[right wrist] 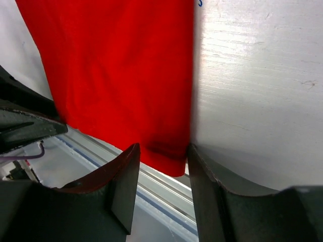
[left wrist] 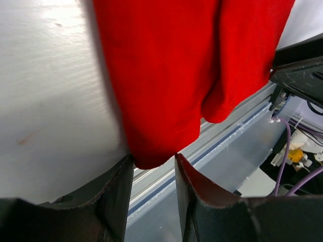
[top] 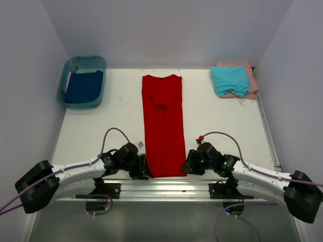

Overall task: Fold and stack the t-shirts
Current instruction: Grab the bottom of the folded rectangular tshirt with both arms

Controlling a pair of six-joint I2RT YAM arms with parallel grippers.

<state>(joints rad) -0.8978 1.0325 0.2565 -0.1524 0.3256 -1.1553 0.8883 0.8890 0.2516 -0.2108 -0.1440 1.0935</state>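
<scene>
My left gripper closes now, which would catch the red shirt's hem corner, since the hem corner lies between the open fingers.
The bright red t-shirt (top: 162, 126) lies flat in the middle of the table as a long narrow strip, collar at the far end. My left gripper (top: 143, 169) is at its near left corner. In the left wrist view the jaws (left wrist: 154, 164) are open, with the hem corner of the red shirt (left wrist: 171, 65) between the fingertips. My right gripper (top: 187, 164) is at the near right corner, open (right wrist: 162, 156) around the hem corner of the red shirt (right wrist: 121, 65). A folded teal t-shirt (top: 229, 80) lies on a pale pink t-shirt (top: 233, 64) at the back right. The dark blue t-shirt (top: 83, 88) lies in the tub.
A teal plastic tub (top: 86, 57) stands at the back left. An aluminium rail (top: 161, 184) runs along the table's near edge, just below the red hem, and it shows in the left wrist view (left wrist: 222, 141). White walls close in the table on three sides.
</scene>
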